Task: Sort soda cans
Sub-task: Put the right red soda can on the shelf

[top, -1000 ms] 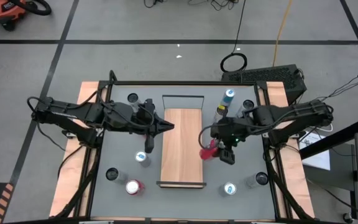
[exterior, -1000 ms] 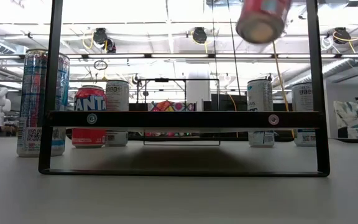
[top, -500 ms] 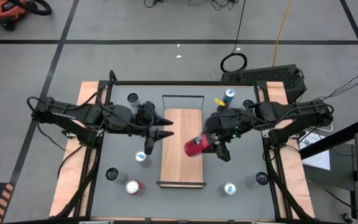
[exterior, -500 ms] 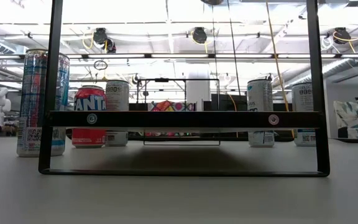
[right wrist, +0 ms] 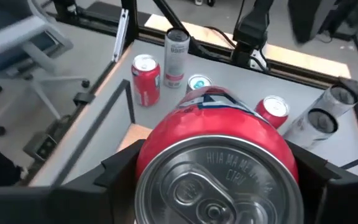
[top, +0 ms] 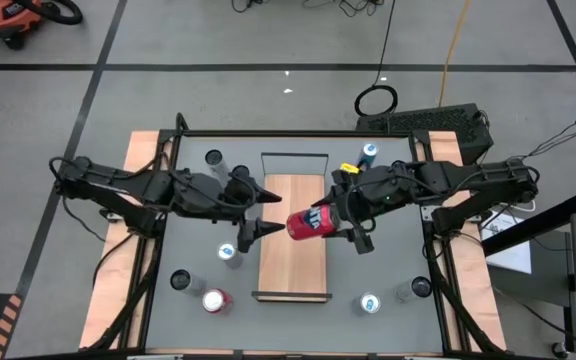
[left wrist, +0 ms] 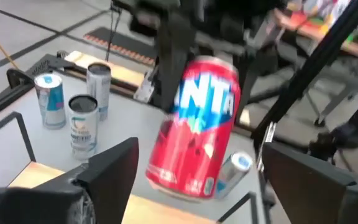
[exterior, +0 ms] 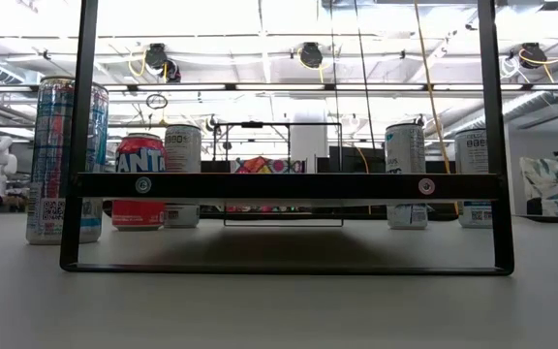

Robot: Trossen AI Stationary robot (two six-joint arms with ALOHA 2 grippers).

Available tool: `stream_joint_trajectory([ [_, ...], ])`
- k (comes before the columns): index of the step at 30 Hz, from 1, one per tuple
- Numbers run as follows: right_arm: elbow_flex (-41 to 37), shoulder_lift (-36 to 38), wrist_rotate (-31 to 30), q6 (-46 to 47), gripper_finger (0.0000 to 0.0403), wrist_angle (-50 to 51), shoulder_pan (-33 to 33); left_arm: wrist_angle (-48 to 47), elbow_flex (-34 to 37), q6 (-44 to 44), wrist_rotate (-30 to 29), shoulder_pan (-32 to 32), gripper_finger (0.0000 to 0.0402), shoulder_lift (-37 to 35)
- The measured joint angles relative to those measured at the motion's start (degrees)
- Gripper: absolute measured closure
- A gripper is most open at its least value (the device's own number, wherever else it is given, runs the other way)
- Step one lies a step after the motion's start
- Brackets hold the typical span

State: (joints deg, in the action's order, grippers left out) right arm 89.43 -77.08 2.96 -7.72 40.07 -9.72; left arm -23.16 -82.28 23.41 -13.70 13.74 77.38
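My left gripper needs to take over the red can (top: 308,223) next and grab the can by its bottom end (top: 296,226), so that it can be sorted.
A red soda can (top: 308,223) hangs level above the wooden board (top: 293,270) in the middle of the table, with my right gripper (top: 340,216) shut on it. My left gripper (top: 262,216) stands open just left of the can's bottom end. In the left wrist view the can (left wrist: 194,130) shows between its two fingers, apart from both. Other soda cans stand upright on the grey table: two red ones, blue ones (top: 228,253) (top: 370,152) (top: 370,303) and silver-grey ones (top: 214,158) (top: 413,290). Neither gripper shows in the low view. My right gripper pinches the red can's side wall near its top end (right wrist: 166,134) between its two fingers. The fingers come level from the table's right and lie along the can. The can's silver top (right wrist: 219,177) faces the wrist. The can lies level, lifted clear of the board.
A black metal frame (top: 293,156) borders the board's far and near ends, and its near bar (exterior: 289,184) crosses the low view. Cans stand on both sides of the board, near the far and near edges. Wooden strips (top: 118,270) flank the grey table.
My right gripper has carried the red can up and toward the table's left, from the board's right edge to above its middle; the can has turned to lie level. My left gripper has opened and has shifted slightly toward the can.
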Motion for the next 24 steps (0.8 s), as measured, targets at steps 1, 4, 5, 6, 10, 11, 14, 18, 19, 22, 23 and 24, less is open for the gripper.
stream_joint_trajectory([
  [1, 0.0, 0.0, 0.0, -0.7, 0.0144, -0.2, 0.0, 0.2, 0.0, -0.1, 0.0, 0.0, 0.0056, 0.5],
  [4, 0.0, 0.0, -0.1, -2.1, 0.0144, -1.8, 0.0, 0.3, 0.0, -0.4, 0.0, -0.1, 0.0056, 2.0],
  [5, 0.0, 0.0, -0.1, -2.4, 0.0144, -2.3, 0.0, 0.3, 0.0, -0.7, 0.0, -0.2, 0.0056, 2.7],
  [6, 0.0, 0.0, -0.1, -2.6, 0.0144, -2.7, 0.0, 0.3, 0.0, -1.3, 0.0, -0.2, 0.0056, 3.3],
  [10, 0.0, 0.0, 0.0, -2.2, 0.0144, -3.0, 0.0, 0.4, 0.0, -1.8, 0.2, -0.8, 0.0056, 5.3],
  [11, 0.0, 0.0, 0.0, -2.1, 0.0144, -3.0, 0.0, 0.4, 0.0, -1.8, 0.7, -1.0, 0.0056, 5.7],
  [14, 0.0, 0.0, 0.0, -2.1, 0.0144, -3.0, 0.0, 1.6, 0.0, -1.8, 3.4, -1.6, 0.0056, 7.0],
  [18, 0.0, 0.0, 0.1, -1.9, 0.0144, -3.6, 0.0, 3.1, 0.0, -2.1, 5.1, -2.1, 0.0056, 8.1],
  [19, 0.0, 0.0, 0.1, -1.9, 0.0144, -3.8, 0.0, 3.3, 0.0, -2.5, 5.2, -2.1, 0.0056, 8.2],
  [22, 0.0, 0.0, 0.1, -0.8, 0.0144, -4.3, 0.0, 3.8, 0.0, -2.8, 4.9, -2.1, 0.0057, 8.1],
  [23, 0.0, 0.1, 0.1, -0.4, 0.0144, -4.3, 0.0, 3.8, 0.0, -2.8, 4.8, -2.1, 0.006, 8.1],
  [24, 0.0, 0.1, 0.1, -0.2, 0.0144, -4.3, 0.0, 3.8, 0.0, -3.0, 4.9, -2.1, 0.0065, 8.1],
])
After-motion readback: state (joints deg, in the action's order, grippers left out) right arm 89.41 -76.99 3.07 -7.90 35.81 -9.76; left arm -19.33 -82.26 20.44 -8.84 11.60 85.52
